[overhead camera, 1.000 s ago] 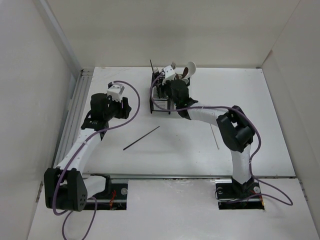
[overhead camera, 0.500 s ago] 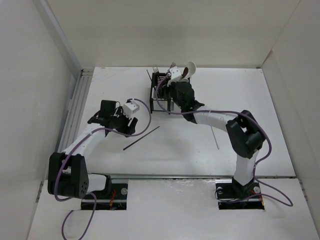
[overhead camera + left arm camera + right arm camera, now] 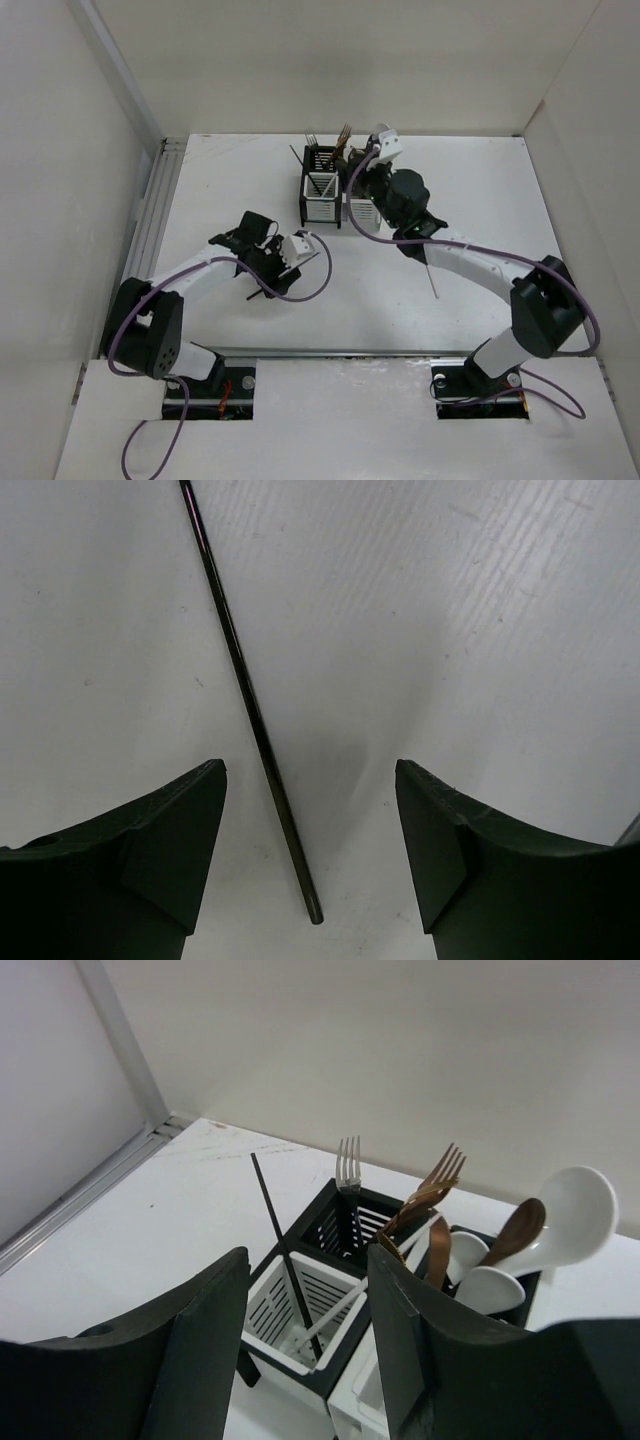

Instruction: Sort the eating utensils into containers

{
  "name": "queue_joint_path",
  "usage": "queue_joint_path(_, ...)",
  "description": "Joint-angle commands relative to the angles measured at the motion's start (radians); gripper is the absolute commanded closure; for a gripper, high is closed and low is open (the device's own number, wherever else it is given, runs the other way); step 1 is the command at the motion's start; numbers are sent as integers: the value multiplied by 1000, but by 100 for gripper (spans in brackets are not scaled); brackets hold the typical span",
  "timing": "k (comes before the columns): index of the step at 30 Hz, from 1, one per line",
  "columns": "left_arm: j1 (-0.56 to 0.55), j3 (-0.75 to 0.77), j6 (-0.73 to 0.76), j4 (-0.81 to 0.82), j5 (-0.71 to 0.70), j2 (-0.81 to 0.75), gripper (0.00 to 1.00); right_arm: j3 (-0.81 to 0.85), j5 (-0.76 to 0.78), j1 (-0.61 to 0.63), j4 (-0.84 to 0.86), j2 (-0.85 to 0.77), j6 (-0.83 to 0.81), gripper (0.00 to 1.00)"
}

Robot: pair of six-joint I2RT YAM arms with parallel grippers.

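Note:
My left gripper should come down before it closes on the black chopstick, because in the left wrist view its fingers are still above the chopstick.
A black chopstick [image 3: 245, 680] lies on the white table between the fingers of my left gripper [image 3: 310, 770], which hovers open just above it [image 3: 278, 265]. My right gripper [image 3: 308, 1260] is open with nothing in it, a little above and beside the containers [image 3: 322, 190]. In the white slotted compartment [image 3: 262, 1305] lean a black chopstick [image 3: 270, 1205] and a white one. The black holder [image 3: 330, 1215] behind it has a silver fork [image 3: 348, 1165] and a copper fork [image 3: 440, 1175]. White spoons [image 3: 575, 1215] and a brown spoon [image 3: 520, 1230] stand to the right.
A white chopstick [image 3: 430, 272] lies on the table, right of centre and under my right arm. White walls close in the table at the back and on both sides. A metal rail [image 3: 155, 215] runs along the left edge.
My left arm swung right and down over the black chopstick on the table. My right gripper opened, left a black chopstick standing in the white compartment, and drew back to the right.

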Motion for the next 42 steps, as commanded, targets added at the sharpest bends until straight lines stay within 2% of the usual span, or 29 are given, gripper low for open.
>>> queue_joint_path(1,-33,-14,-16,73,-101,16,34,-56,43,25,24,-96,-18,44)
queue_joint_path(9,-53,27,-34,55,-239,119,38,-199,146,43,-25,-304,-28,44)
queue_joint_path(15,-76,18,-24,15,-239,146,39,-237,189,43,-53,-361,-38,44)
queue_joint_path(19,-125,18,-24,-11,-262,185,77,-246,218,43,-71,-392,-57,44)
queue_joint_path(20,-139,18,-24,-11,-273,185,91,-246,218,43,-81,-392,-57,44)
queue_joint_path(21,-139,18,-39,-11,-273,185,98,-246,230,43,-81,-392,-67,44)
queue_joint_path(22,-139,18,-53,-2,-273,198,100,-246,243,43,-81,-404,-67,44)
queue_joint_path(28,-139,44,-140,-25,-218,185,100,-265,287,43,-91,-433,-96,44)
queue_joint_path(34,-105,128,-159,-34,-109,27,100,-311,364,43,-91,-475,-55,43)
queue_joint_path(39,-94,239,-146,-46,34,-65,100,-338,217,-99,-171,-504,51,43)
queue_joint_path(42,-74,292,-207,39,129,-88,100,-338,181,-145,-180,-513,51,46)
